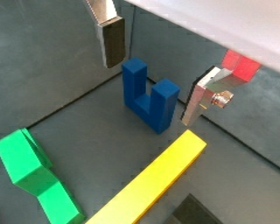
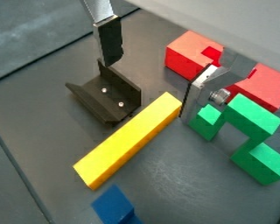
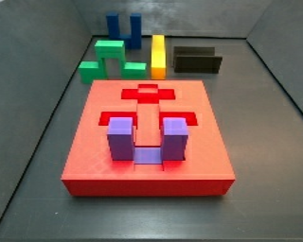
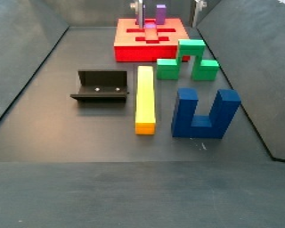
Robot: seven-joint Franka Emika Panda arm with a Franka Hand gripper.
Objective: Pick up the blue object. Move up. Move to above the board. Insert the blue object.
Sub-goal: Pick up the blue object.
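Observation:
My gripper takes hold of the blue object by one of its upright prongs next, to insert it into the board.
The blue object [image 1: 149,101] is a dark blue U-shaped block standing upright on the grey floor with its prongs up. It also shows in both side views [image 3: 122,25] [image 4: 205,114] and at the edge of a wrist view [image 2: 113,208]. My gripper [image 1: 154,70] [image 2: 154,66] is open and empty, well above the floor, with the block below and apart from its fingers [image 1: 111,39]. The finger tips [image 4: 139,9] just show at the upper edge of a side view. The board [image 3: 148,165] [image 4: 127,44] is a large red slab with shaped recesses.
A purple U-shaped block [image 3: 148,142] sits on the board. A yellow bar [image 2: 129,140] [image 4: 144,98], green pieces [image 2: 241,127] [image 4: 187,61] and the dark fixture [image 2: 105,94] [image 4: 100,87] lie between the blue object and the board. Grey walls surround the floor.

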